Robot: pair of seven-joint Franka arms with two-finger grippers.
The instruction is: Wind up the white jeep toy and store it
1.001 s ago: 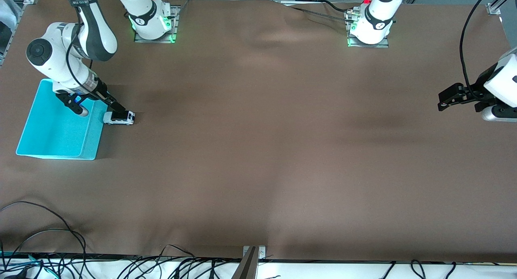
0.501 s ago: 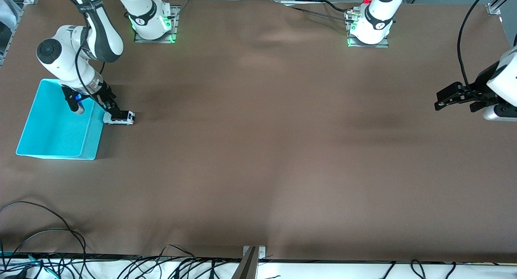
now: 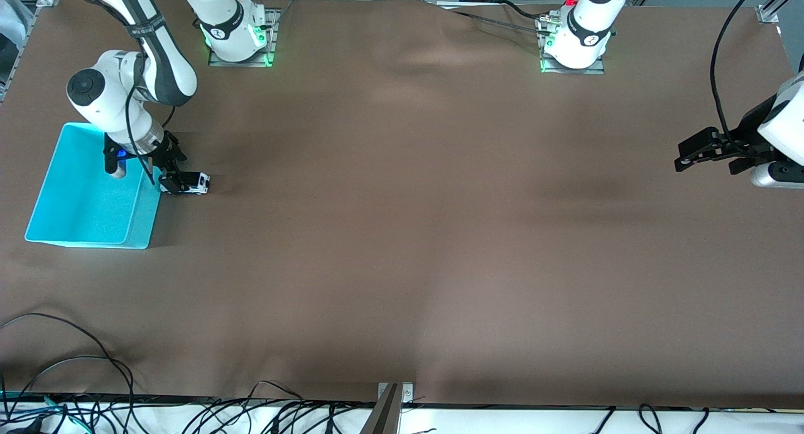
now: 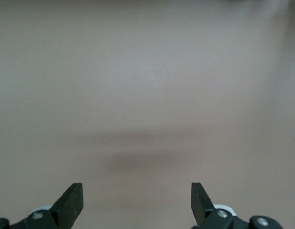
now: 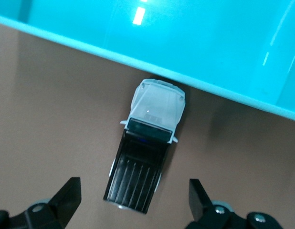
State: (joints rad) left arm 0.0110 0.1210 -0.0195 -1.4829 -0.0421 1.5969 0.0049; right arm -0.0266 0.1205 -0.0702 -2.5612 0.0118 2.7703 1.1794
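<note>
I need to lower my right gripper about 4 cm before I close it on the ribbed black roof [image 5: 134, 183]. The table shows between its fingers and the roof, so my gripper would miss the roof if I closed now.
The white jeep toy [image 3: 190, 183] stands on the brown table, its nose touching the outer wall of the cyan bin [image 3: 75, 195]. In the right wrist view the jeep [image 5: 147, 148] shows its white bonnet against the bin wall [image 5: 195, 52] and its ribbed black roof between the fingers. My right gripper [image 3: 168, 173] is open, just above the jeep, not touching it. My left gripper [image 3: 691, 154] is open and empty over the table's edge at the left arm's end, waiting. The left wrist view shows only bare table [image 4: 147, 95].
The bin is empty inside. Cables [image 3: 75, 371] lie along the table edge nearest the front camera. The two arm bases [image 3: 235, 38] stand along the edge farthest from the front camera.
My right arm has come down and its gripper has drawn in over the jeep, closer to the bin. The jeep has not moved. The left arm barely shifted.
</note>
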